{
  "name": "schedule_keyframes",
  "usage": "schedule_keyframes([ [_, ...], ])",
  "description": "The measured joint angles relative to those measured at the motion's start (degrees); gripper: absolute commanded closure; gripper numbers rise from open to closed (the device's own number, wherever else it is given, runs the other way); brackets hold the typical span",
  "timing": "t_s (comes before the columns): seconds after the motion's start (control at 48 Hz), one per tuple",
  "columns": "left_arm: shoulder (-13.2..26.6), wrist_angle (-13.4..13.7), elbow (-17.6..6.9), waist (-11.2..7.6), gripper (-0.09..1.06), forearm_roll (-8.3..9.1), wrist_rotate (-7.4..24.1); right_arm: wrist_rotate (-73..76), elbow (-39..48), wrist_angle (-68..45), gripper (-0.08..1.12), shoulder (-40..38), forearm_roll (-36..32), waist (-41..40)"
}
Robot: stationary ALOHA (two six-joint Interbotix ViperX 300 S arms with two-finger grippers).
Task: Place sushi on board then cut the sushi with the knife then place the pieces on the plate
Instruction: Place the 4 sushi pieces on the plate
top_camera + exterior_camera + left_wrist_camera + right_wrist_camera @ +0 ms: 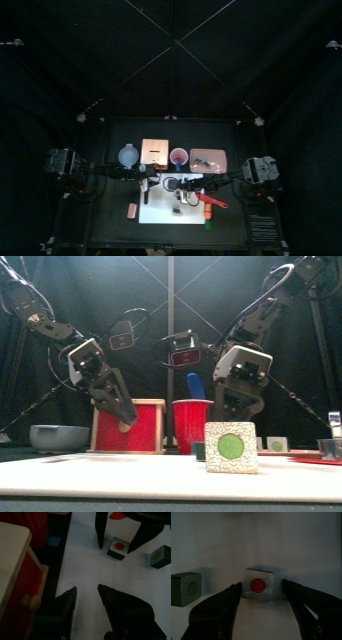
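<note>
I will next grab the speckled sushi piece by its opposite sides with my right gripper, so that I can put the cut piece on the pink tray (209, 161).
A pale speckled sushi piece (258, 585) lies on the white cutting board (171, 212). Its top face shows a red centre in the right wrist view; the front view shows a face with a green centre (230, 447). My right gripper (260, 591) is open with a jaw on each side of this piece, not touching it. A dark green piece (186, 588) lies beside it. My left gripper (87, 588) hangs open over bare board near the wooden box (20, 567), holding nothing. The red cup (193, 424) holds the blue knife (193, 384). A red knife (214, 201) lies at the board's right edge.
The blue-grey bowl (127, 155), wooden box (155, 155), red cup (179, 156) and pink tray (206, 158) stand in a row behind the board. A small red thing (132, 210) lies left of the board. Another sushi piece (278, 443) sits further right.
</note>
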Motion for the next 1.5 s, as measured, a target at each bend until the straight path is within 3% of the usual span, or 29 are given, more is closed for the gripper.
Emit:
schedule_keyframes([
  [0.125, 0.0, 0.0, 0.0, 0.0, 0.18, -0.09, 0.09, 0.09, 0.0, 0.09, 0.36, -0.09, 0.09, -0.09],
  [0.25, 0.0, 0.0, 0.0, 0.09, 0.18, -0.09, 0.0, 0.44, 1.23, 1.05, 0.45, -1.76, 0.44, -0.18],
  [0.562, 0.0, 0.0, 0.09, 0.09, 0.18, 0.0, 0.0, 0.18, 10.55, 5.27, 0.44, -16.88, 3.69, -2.55],
  [0.958, 0.0, 0.0, 0.0, 0.0, 0.18, 0.0, 0.0, 0.0, 23.73, 11.87, 0.44, -34.1, -0.09, -19.42],
  [1.229, 0.0, 0.0, 0.0, 0.62, 0.18, -0.09, 0.09, -0.26, 25.93, 17.14, 0.41, -38.41, -6.06, -27.16],
  [1.5, 0.0, 0.0, 0.0, 0.88, 0.18, -0.09, 0.09, -0.7, 28.3, 14.59, 0.18, -35.16, -6.68, -31.73],
])
